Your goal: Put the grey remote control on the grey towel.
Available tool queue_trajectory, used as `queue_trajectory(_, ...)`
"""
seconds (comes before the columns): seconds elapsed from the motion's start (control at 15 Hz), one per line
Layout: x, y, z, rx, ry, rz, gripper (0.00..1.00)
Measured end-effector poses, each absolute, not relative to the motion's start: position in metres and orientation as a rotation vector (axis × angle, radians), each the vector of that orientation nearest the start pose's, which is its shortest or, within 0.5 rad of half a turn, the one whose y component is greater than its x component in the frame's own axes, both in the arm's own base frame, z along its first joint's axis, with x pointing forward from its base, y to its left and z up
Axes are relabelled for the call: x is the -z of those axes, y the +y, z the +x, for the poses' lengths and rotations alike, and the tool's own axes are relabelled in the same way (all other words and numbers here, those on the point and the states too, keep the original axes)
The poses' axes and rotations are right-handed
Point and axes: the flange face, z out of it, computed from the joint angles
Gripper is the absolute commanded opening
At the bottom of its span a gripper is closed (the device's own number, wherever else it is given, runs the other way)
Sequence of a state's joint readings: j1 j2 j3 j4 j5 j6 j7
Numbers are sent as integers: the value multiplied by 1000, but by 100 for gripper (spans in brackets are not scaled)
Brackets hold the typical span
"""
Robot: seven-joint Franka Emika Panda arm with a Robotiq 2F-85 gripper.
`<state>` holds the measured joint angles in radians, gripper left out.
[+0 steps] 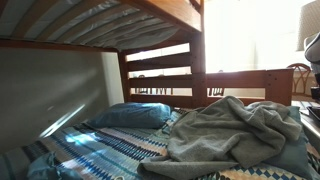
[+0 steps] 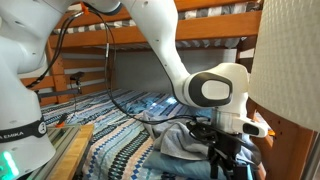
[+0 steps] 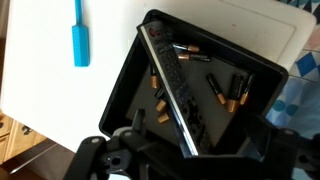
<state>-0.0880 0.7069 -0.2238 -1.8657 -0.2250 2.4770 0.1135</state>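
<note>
I am not ready to close on the remote point(image 3: 184, 108) yet. I should lower my gripper's fingers first, because the remote is lying across the tray point(image 3: 255, 58) below them in the wrist view and they would miss it if I closed now.
The grey remote control point(image 3: 172, 80) is a slim dark bar with rows of buttons. It lies slantwise in a black tray point(image 3: 255, 58) in the wrist view. My gripper point(image 3: 195, 142) hangs just above the remote's near end, jaws open on either side of it, holding nothing. The grey towel point(image 1: 235, 130) lies rumpled on the bed, and also shows in an exterior view point(image 2: 185, 140) beside my gripper point(image 2: 228, 150). The remote is hidden in both exterior views.
Several loose batteries point(image 3: 222, 90) lie in the tray beside the remote. The tray stands on a white surface point(image 3: 40, 90) with a blue stick-like thing point(image 3: 79, 40). A blue pillow point(image 1: 130, 115) lies on the patterned bedsheet point(image 1: 110, 150). The wooden bunk frame point(image 1: 200, 80) stands behind and overhead.
</note>
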Motion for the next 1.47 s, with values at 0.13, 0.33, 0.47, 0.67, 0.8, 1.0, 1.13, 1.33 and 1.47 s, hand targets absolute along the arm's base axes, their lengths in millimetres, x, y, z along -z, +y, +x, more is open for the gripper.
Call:
queue_trajectory(0.13, -136, -187, 598, -200, 333, -3388, 100)
queue_trajectory(0.33, -136, -190, 597, -208, 311, -3406, 100)
queue_trajectory(0.47, -128, -194, 593, -243, 269, -3432, 100)
queue_trajectory(0.67, -108, -193, 586, -310, 170, -3433, 100)
queue_trajectory(0.8, -98, -191, 583, -335, 109, -3427, 72)
queue_trajectory(1.0, -92, -189, 582, -348, 66, -3423, 50)
queue_trajectory(1.13, -92, -190, 582, -351, 48, -3422, 36)
queue_trajectory(1.33, -93, -190, 582, -351, 33, -3423, 16)
queue_trajectory(1.47, -93, -190, 583, -349, 32, -3423, 2)
